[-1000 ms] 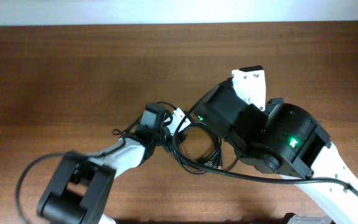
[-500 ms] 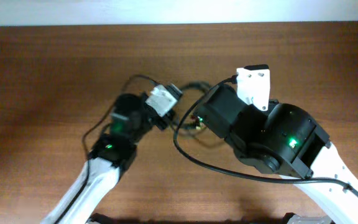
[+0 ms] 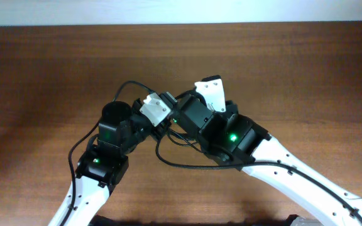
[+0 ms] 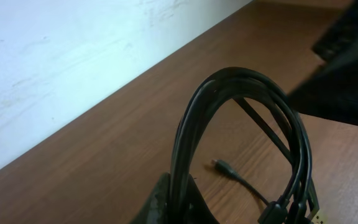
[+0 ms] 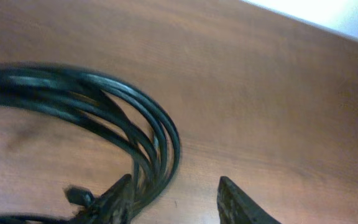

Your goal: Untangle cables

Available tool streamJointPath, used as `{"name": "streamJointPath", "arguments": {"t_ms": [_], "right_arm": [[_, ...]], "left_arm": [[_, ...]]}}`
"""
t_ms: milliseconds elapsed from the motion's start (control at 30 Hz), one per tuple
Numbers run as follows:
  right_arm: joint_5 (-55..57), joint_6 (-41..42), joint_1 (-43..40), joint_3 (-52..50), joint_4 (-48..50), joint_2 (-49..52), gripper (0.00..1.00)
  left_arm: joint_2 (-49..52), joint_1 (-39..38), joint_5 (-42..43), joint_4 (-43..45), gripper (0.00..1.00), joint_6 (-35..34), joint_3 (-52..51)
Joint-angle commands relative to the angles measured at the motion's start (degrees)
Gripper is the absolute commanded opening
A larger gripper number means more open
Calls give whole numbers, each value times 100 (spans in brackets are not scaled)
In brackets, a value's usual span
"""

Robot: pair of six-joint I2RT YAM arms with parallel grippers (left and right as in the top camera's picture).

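The black cables arch above the tabletop from the closed fingers, and my left gripper should move about 6 cm to the left and about 2 cm outward before releasing them.
The cables [image 4: 241, 93] are a bundle of thin black cords. In the left wrist view they arch up from my left gripper [image 4: 180, 205], which is shut on the bundle. One plug end [image 4: 221, 165] lies on the table under the arch. Seen from the right wrist, the cables [image 5: 104, 106] curve in a coil that runs against the left finger [image 5: 118, 198]. My right gripper [image 5: 174, 198] is open, with bare wood between the coil's edge and its other finger. From overhead, both grippers meet over the cables [image 3: 182, 137] at the table's middle, which are mostly hidden beneath them.
The brown wooden table [image 3: 307, 69] stretches to a white wall [image 4: 55, 56] at the back. A thicker black arm wire [image 3: 175, 163] loops below the right arm. Another arm wire [image 3: 74, 157] curves beside the left arm.
My left gripper has closed on the cable bundle and swung up with it. The right arm has moved left, close to the left gripper, and its jaws have closed and parted again.
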Motion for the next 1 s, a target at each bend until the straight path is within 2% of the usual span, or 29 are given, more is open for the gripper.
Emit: {"name": "streamJointPath", "arguments": {"t_ms": [0,67,233,267,400,433,467,600,633,700,767,833,900,967], "right_arm": [[7,-673,-376,-66,584,221,44],[-186,-671,-643,-66,850,352,43],[-1510,-673,-1274,-66,1270,511,43],[-1585,-673,-1368,-66,1270,511,48],[-1818,-649,-1864,-66,1040,511,47],[-2044,-651,-1991,-66,984,511,47],[-2236,-654,-2100,-66,942,511,47],[-3165,-675,-2138,-66,879,511,48],[-3495,-675,-2138,-66,876,511,48],[-4000,-675,-2138,-85,809,518,48],[-4116,-789,-2114,-234,682,560,48],[-4269,-1316,-1991,-557,577,649,49],[-4350,-2203,-1753,-1071,538,782,50],[-4371,-2804,-1502,-1143,522,896,49]], "left_arm": [[-85,17,-721,-76,0,-70,9],[-92,31,-1137,-203,0,-46,9],[-260,162,-1130,-323,0,-31,9],[-306,162,-1139,-356,0,-28,9],[-313,162,-2116,-479,0,-35,9],[-313,162,-2114,-472,45,-37,9],[-313,162,-2114,-474,78,-39,9],[-313,162,-1965,-479,84,-317,9],[-313,162,-1921,-479,76,-317,9],[-313,212,-2302,-459,68,-315,9],[-313,433,-3121,-457,68,-424,9],[-313,977,-3414,-468,71,-1036,9],[-313,1740,-2962,-549,75,-1515,9],[-313,2083,-2833,-595,77,-1818,9]]}}
